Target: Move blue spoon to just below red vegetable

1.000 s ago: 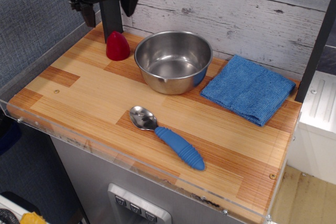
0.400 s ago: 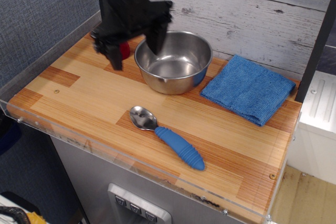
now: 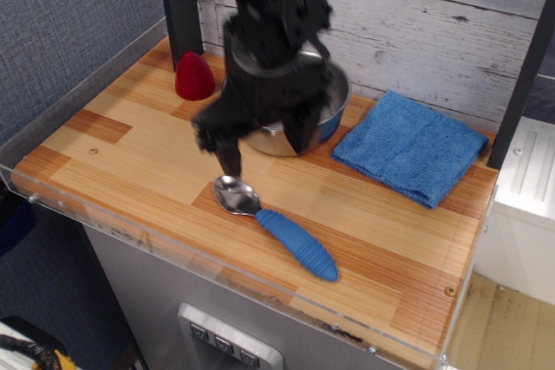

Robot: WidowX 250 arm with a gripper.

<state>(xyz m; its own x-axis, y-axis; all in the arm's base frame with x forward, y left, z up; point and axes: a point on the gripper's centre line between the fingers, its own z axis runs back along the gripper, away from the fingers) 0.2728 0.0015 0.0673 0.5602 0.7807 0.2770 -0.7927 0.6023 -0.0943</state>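
My gripper grabs the blue spoon by its ribbed handle next, to set the spoon just below the red vegetable.
The blue spoon lies flat near the front edge of the wooden table, metal bowl to the left, ribbed blue handle pointing right and forward. The red vegetable stands at the back left, beside the black post. My gripper is black, open and empty. It hangs just above and behind the spoon's metal bowl, its left fingertip close over it. The arm hides most of the steel bowl.
A steel bowl stands at the back centre, largely behind the arm. A folded blue cloth lies at the right. A clear plastic rim edges the table front and left. A wood-plank wall runs behind.
The gripper has come forward and down from the back left corner, across the steel bowl, to just above the spoon. The red vegetable shows fully again. The spoon has not moved.
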